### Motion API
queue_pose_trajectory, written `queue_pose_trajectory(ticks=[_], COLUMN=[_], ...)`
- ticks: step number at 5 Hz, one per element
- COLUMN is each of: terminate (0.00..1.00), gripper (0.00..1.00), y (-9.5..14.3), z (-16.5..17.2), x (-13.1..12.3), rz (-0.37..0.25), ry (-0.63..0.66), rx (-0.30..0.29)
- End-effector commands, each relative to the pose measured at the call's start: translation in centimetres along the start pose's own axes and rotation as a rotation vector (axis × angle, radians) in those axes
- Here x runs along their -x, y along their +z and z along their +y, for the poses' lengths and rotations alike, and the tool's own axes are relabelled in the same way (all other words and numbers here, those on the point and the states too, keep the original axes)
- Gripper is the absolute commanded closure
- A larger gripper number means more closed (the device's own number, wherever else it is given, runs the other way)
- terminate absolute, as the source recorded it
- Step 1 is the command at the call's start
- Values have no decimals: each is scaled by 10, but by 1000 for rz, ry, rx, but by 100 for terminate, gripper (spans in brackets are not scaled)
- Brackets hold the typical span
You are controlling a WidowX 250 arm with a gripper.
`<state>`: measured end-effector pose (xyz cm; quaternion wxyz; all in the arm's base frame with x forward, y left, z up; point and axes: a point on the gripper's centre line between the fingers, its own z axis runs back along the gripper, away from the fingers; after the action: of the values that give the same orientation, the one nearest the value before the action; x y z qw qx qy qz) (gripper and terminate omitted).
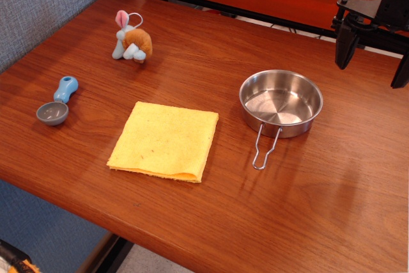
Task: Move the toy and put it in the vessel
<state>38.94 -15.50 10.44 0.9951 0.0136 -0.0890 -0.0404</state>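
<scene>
My gripper grabs the plush bunny by its pink-eared head next, to put it in the steel pan.
The toy, a small light blue plush bunny with pink ears, an orange-brown belly and a white loop, sits at the far left of the wooden table. The vessel, a shiny round steel pan with a thin wire handle pointing toward the front, stands right of the middle and is empty. My black gripper hangs above the table's far right edge, well to the right of the pan and far from the toy. Its fingers are spread apart and hold nothing.
A folded yellow cloth lies in the middle, between toy and pan. A small grey scoop with a blue handle lies at the left edge. A grey wall runs along the left; a dark frame with orange panels stands behind the table.
</scene>
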Motion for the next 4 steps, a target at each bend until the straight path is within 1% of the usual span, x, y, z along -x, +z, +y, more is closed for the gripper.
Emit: queue_pose_trajectory(ticks=[1,2,3,4], terminate=[0,0,0,0], gripper=[0,0,0,0], y=[0,6,11,23], z=[0,25,62,106], x=[0,12,27,59], rz=[0,2,21,36], ry=[0,119,242,415], rx=[0,-25,-50,-91])
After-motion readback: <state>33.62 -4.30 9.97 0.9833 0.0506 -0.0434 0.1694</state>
